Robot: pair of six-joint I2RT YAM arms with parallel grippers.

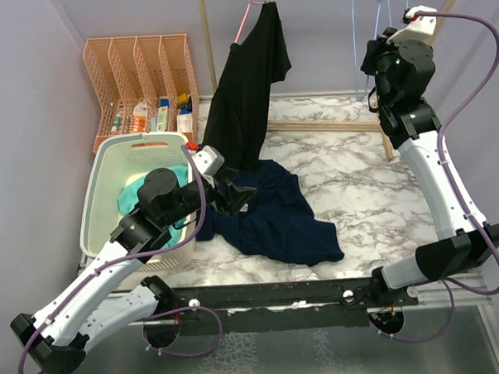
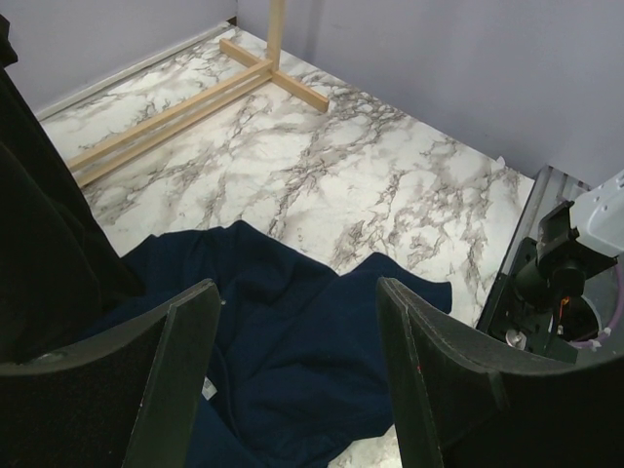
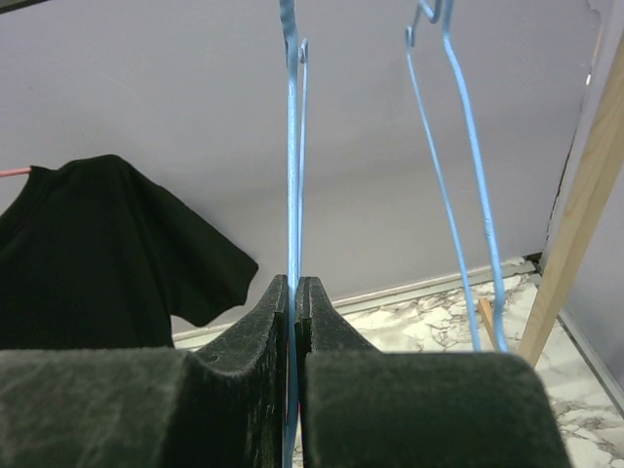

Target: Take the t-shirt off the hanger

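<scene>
My right gripper holds the bare blue wire hanger (image 3: 292,146), close beside the second blue hanger. It needs to move about 6 cm outward and about 3 cm down first, because the hanger would end short of its place if I opened now.
A black t-shirt (image 1: 249,88) hangs on a pink hanger (image 1: 246,17) at the back; it also shows in the right wrist view (image 3: 97,253) and in the left wrist view (image 2: 44,253). A navy t-shirt (image 1: 275,215) lies crumpled on the marble table, off any hanger. My left gripper (image 1: 237,196) is open and empty just above the navy t-shirt (image 2: 292,331), next to the black shirt's hem. My right gripper (image 1: 368,66) is raised at the back right, shut on a bare blue wire hanger (image 3: 292,146). A second blue hanger (image 3: 458,195) hangs to its right.
A cream laundry basket (image 1: 107,160) with teal cloth stands at the left, under my left arm. A peach organizer (image 1: 137,68) stands behind it. The wooden rack's base bar (image 1: 330,125) lies across the back, with a post (image 3: 575,224) at the right.
</scene>
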